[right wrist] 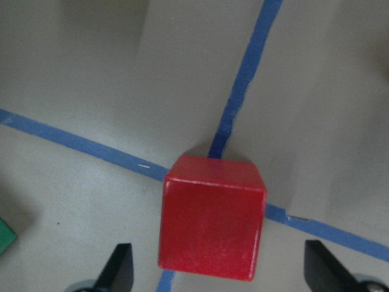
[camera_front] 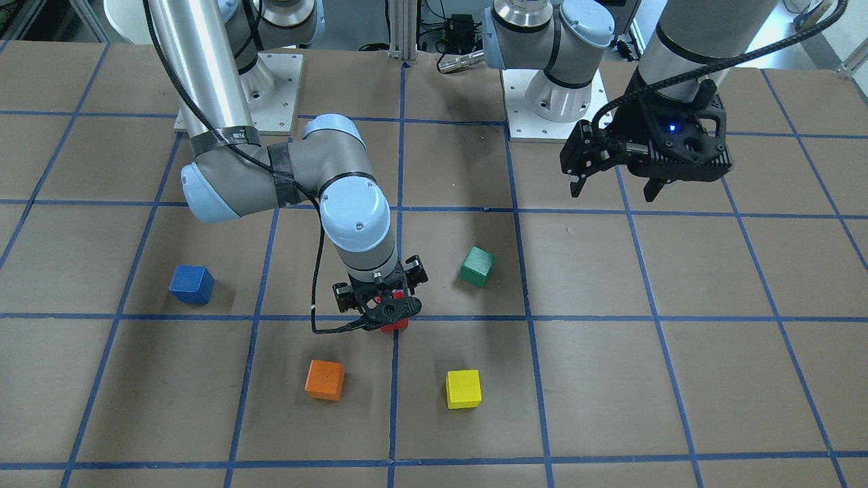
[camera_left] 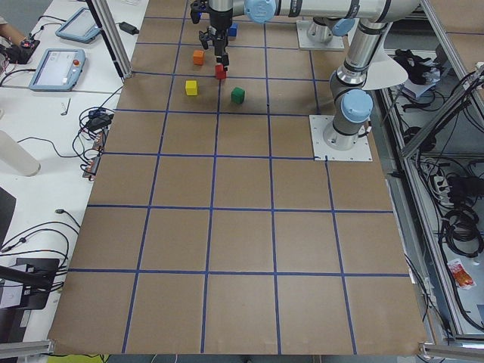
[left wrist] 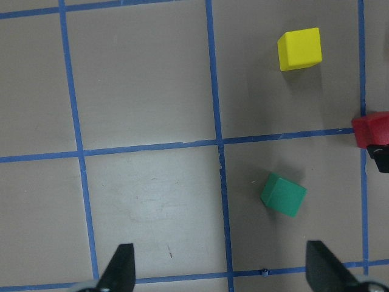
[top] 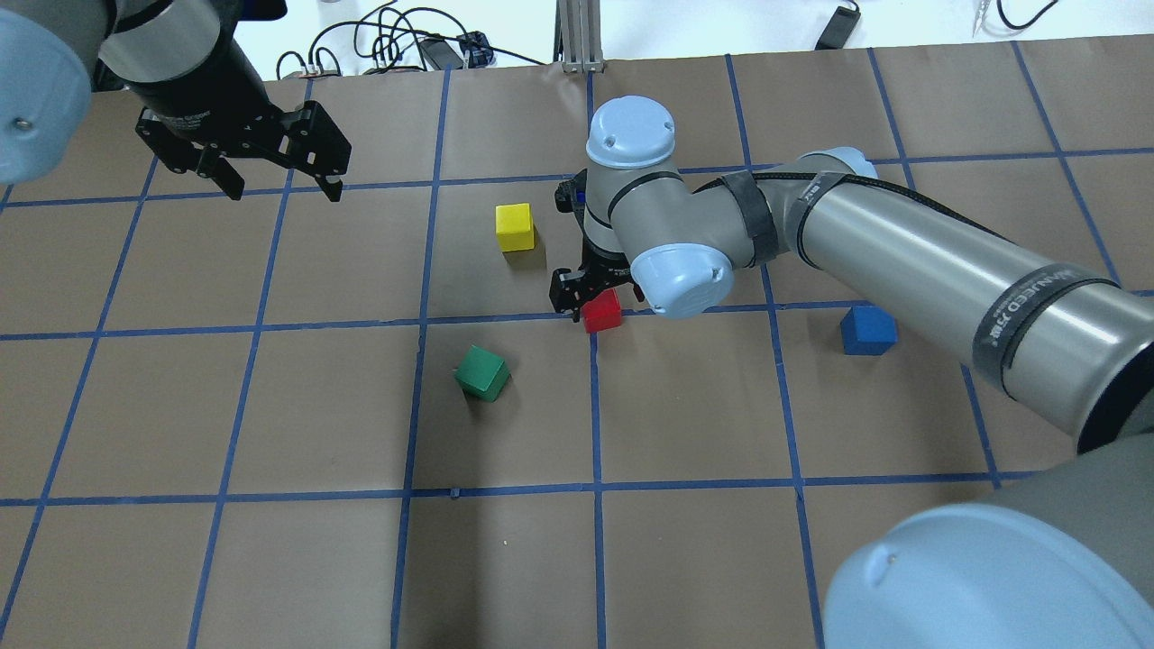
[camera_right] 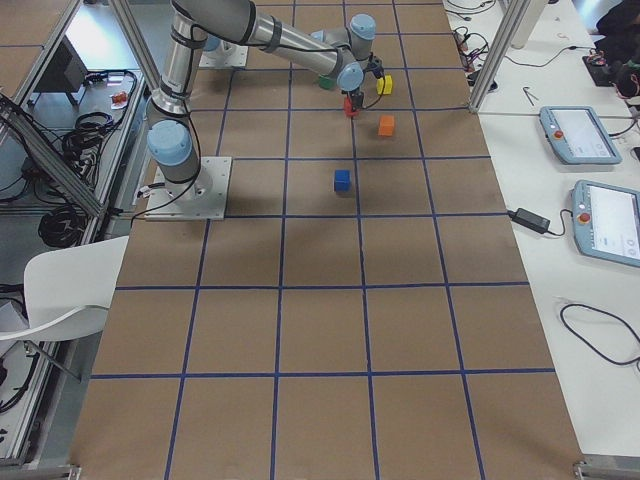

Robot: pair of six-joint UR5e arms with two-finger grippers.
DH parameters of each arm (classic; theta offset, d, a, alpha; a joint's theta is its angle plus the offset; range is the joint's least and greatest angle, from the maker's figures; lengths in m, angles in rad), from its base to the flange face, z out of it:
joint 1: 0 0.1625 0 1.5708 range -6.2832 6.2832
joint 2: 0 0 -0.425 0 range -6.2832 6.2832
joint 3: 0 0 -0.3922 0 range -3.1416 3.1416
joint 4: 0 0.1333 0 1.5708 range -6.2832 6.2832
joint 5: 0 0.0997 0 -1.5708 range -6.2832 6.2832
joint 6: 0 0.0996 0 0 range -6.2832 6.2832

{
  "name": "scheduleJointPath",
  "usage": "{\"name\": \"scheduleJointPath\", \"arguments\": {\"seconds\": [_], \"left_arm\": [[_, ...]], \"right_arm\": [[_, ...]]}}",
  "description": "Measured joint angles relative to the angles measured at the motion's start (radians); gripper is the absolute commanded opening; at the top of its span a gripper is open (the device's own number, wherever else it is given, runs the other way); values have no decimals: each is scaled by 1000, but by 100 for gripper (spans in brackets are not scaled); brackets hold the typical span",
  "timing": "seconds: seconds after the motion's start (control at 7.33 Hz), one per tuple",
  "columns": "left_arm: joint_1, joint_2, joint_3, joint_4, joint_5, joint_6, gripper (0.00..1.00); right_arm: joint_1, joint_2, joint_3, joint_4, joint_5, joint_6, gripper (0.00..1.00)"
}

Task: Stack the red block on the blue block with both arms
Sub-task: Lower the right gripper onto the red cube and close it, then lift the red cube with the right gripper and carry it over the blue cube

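The right gripper's fingers reach down on either side of the red block [camera_front: 395, 327], close to the table, so the right gripper should close on the red block.
The red block [camera_front: 395, 327] sits on the table at a crossing of blue tape lines near the middle. My right gripper [camera_front: 386, 313] is low over it and open. In the right wrist view the red block [right wrist: 213, 225] lies between the two spread fingertips [right wrist: 118, 267], with gaps on both sides. The blue block [camera_front: 191, 284] stands alone on the robot's right side, also seen in the overhead view [top: 868, 330]. My left gripper [camera_front: 614, 186] hangs high above the table on the left side, open and empty [top: 243, 167].
A green block [camera_front: 477, 266], a yellow block [camera_front: 463, 389] and an orange block [camera_front: 324, 379] stand around the red block. The green block [left wrist: 283, 194] and yellow block [left wrist: 299, 48] show below the left wrist. Both arm bases stand at the table's robot side.
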Motion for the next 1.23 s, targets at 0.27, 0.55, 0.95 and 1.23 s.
{"name": "scheduleJointPath", "arguments": {"seconds": [0.27,0.55,0.95,1.23], "left_arm": [[0,-1,0,0,3,2,100],[0,-1,-2,0,-1,1,100],[0,-2,-3,0,-4,-1,100],[0,-2,-3,1,-4,-1,100]], "right_arm": [[0,6,0,-5,35,1,88],[1,10,0,-7,43,0,37],[1,12,-3,-8,43,-12,0],[-2,5,-13,2,40,-13,0]]}}
